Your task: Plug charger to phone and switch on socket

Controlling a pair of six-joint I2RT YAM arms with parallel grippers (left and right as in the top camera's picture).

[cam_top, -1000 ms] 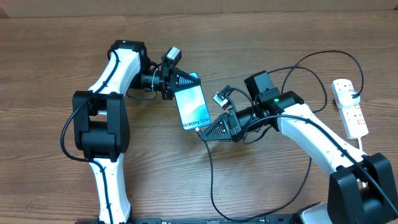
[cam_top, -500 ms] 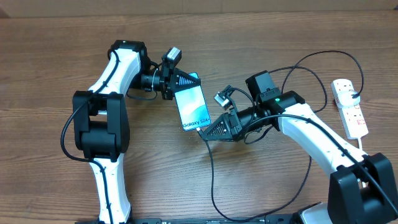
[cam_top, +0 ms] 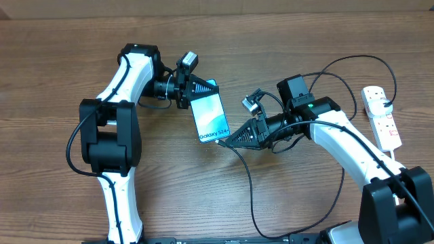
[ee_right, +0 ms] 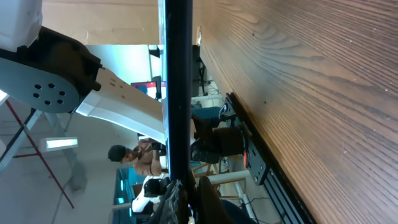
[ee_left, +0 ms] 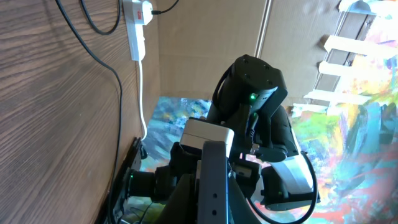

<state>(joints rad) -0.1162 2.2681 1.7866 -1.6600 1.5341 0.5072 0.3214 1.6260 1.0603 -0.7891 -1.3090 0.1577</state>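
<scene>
The charger's plug would fall to the table if my right gripper opened now; its tip is only beside the phone's near edge.
The phone (cam_top: pixel 209 116), light blue screen up with "Galaxy" text at its near edge, is held above the table's middle. My left gripper (cam_top: pixel 205 91) is shut on its far short edge; in the left wrist view the phone (ee_left: pixel 212 168) shows as a grey slab between the fingers. My right gripper (cam_top: pixel 224 141) is shut on the charger's plug tip, right at the phone's near edge. Whether the tip is seated is hidden. The charger cable (cam_top: pixel 248 183) trails down and loops right. The white socket (cam_top: pixel 381 118) lies at the far right.
The black cable arcs over the back right of the table to the socket, where a thick white cord (ee_left: pixel 142 93) leaves the strip (ee_left: pixel 135 15). In the right wrist view the phone's edge (ee_right: pixel 179 74) is a dark vertical bar above the gripper (ee_right: pixel 189 202).
My right arm's wrist and forearm have drawn back to the right while its fingertips stay at the phone's near edge. The cable below has swung right. The left arm and phone are unmoved.
</scene>
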